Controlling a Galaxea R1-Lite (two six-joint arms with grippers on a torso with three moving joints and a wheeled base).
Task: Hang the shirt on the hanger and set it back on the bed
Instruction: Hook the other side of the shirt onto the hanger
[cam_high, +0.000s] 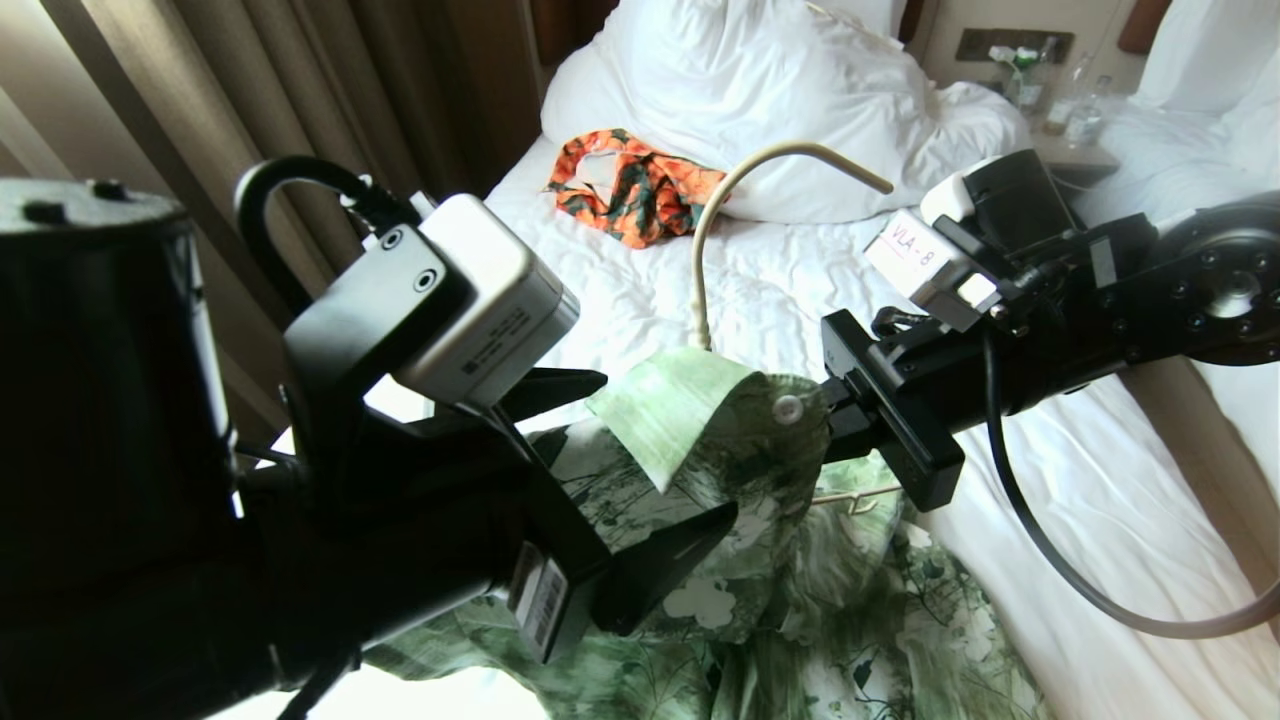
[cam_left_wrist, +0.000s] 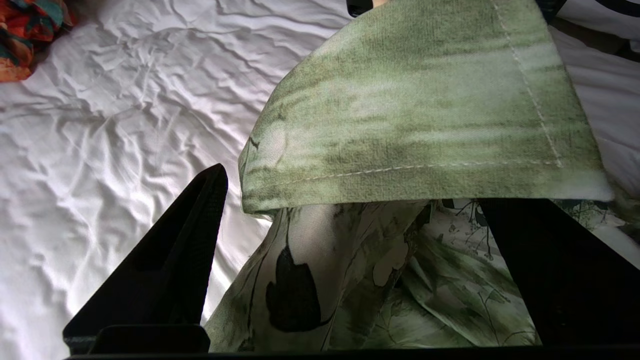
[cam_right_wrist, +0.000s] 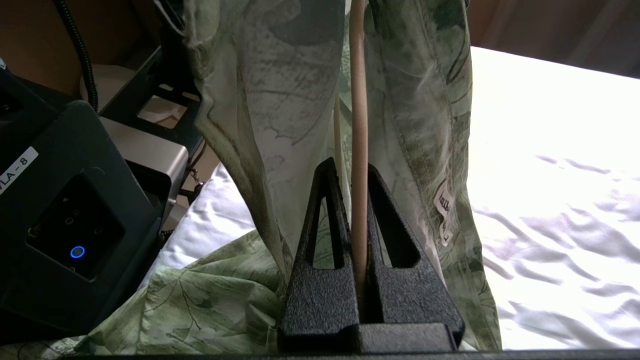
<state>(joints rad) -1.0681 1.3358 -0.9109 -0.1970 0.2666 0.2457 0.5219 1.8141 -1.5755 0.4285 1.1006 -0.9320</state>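
Note:
The left gripper grabs the shirt by the fabric beneath its folded collar next, to hang the shirt (cam_high: 760, 470) on the hanger (cam_high: 700, 250).
The light-green leaf-print shirt (cam_high: 760, 470) hangs round the cream hanger (cam_high: 700, 250), whose hook rises above the collar. My right gripper (cam_high: 835, 415) comes in from the right, its fingertips buried in the cloth. In the right wrist view it (cam_right_wrist: 352, 167) is shut on the hanger (cam_right_wrist: 357, 100) rod, with the shirt (cam_right_wrist: 280, 100) draped on both sides. My left gripper (cam_high: 640, 455) stands open at the shirt's left side. In the left wrist view its fingers (cam_left_wrist: 190, 240) straddle the fabric under the folded collar (cam_left_wrist: 425, 110) without pinching it. The bed (cam_high: 780, 290) lies beneath.
An orange-and-green garment (cam_high: 635, 195) lies by the white pillows (cam_high: 740, 90). Brown curtains (cam_high: 300, 90) hang on the left. A nightstand with bottles (cam_high: 1070, 110) and a second white bed (cam_high: 1200, 80) are at the right. Wrinkled sheet (cam_left_wrist: 100, 150) spreads left of the shirt.

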